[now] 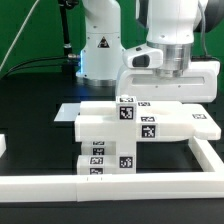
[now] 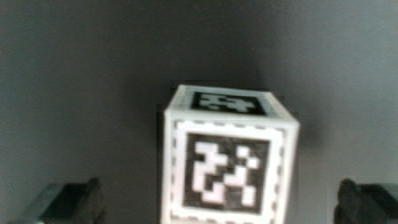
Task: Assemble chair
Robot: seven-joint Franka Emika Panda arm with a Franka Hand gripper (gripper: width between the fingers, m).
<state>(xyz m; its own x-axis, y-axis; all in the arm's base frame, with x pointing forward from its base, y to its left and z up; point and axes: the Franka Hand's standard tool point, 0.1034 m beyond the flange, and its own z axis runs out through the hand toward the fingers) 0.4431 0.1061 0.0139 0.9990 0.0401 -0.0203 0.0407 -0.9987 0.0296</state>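
It's too early for my gripper to close on the tagged white block. The block is lined up between my open fingers, but my fingertips are still too high for a firm hold, so I need to move lower first.
The chair parts [image 1: 130, 130] are chunky white blocks with black-and-white tags, clustered at the table's middle. One upright block [image 1: 103, 158] stands in front, and a long slab [image 1: 190, 122] runs toward the exterior view's right. My gripper [image 1: 166, 98] is lowered behind the cluster, its fingertips hidden behind the blocks. In the wrist view, a tagged white block [image 2: 228, 150] stands between my fingers [image 2: 71, 202], which are spread wide on either side of it without touching. The gripper [image 2: 222, 208] is open.
Long plain white border rails run along the front [image 1: 110, 186] and the exterior view's right [image 1: 210, 152]. A thin flat white piece [image 1: 72, 113] lies behind the cluster on the left. The robot base [image 1: 100, 50] stands at the back.
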